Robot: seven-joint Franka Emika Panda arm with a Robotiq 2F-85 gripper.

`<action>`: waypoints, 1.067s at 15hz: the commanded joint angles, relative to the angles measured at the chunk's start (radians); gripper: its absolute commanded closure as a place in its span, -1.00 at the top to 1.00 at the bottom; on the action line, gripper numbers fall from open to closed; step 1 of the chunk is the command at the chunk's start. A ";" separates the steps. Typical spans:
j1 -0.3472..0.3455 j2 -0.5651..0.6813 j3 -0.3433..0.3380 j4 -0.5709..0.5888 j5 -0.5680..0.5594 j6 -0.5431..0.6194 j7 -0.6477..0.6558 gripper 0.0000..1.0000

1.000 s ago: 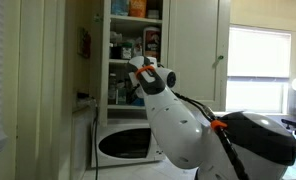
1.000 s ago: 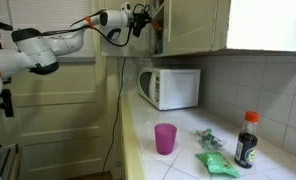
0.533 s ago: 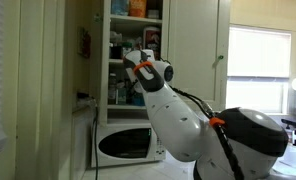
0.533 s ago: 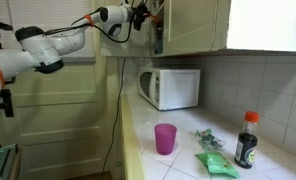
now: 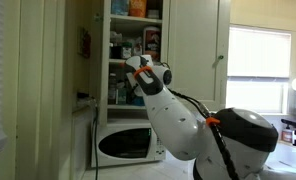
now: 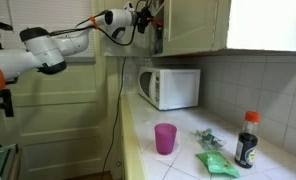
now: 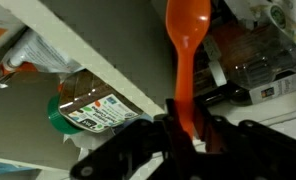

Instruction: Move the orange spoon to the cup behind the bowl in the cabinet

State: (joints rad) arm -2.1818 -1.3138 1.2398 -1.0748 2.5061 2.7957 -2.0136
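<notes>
The orange spoon's bowl points into open air beside the white shelf board (image 7: 96, 60). I should move the spoon about 12 cm across, toward the cup, and lower it about 6 cm before my gripper lets go of it.
In the wrist view my gripper (image 7: 185, 128) is shut on the handle of the orange spoon (image 7: 184, 40), whose bowl points up towards the cabinet shelves. In an exterior view the gripper (image 5: 138, 72) is in front of the open cabinet (image 5: 136, 50) at middle shelf height. In an exterior view the gripper (image 6: 140, 18) is at the cabinet's open front (image 6: 158, 25). No cup or bowl inside the cabinet is clear in these frames.
Packets and jars (image 7: 88, 110) fill the shelves close to the spoon. A white shelf board (image 7: 98, 50) runs across the wrist view. A microwave (image 6: 170, 86) stands below the cabinet. A purple cup (image 6: 165, 138), a dark bottle (image 6: 247, 140) and green packets (image 6: 216, 165) are on the counter.
The arm has shifted slightly in front of the cabinet, first a little up and in, then back a bit. The spoon stays in the gripper.
</notes>
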 commanded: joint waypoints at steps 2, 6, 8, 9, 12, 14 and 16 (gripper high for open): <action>-0.013 0.002 0.041 0.007 0.005 -0.002 -0.057 -0.89; -0.017 0.011 0.072 0.008 0.005 0.020 -0.046 -0.89; -0.022 0.012 0.081 0.004 0.005 0.030 -0.043 -0.89; -0.024 0.012 0.084 0.001 0.005 0.032 -0.041 -0.89; -0.030 0.010 0.089 -0.007 0.004 0.036 -0.037 -0.89; -0.031 0.008 0.092 -0.016 0.004 0.035 -0.032 -0.89; -0.031 0.007 0.096 -0.022 0.004 0.036 -0.028 -0.89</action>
State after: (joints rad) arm -2.2160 -1.3144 1.3177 -1.0912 2.5062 2.8084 -2.0351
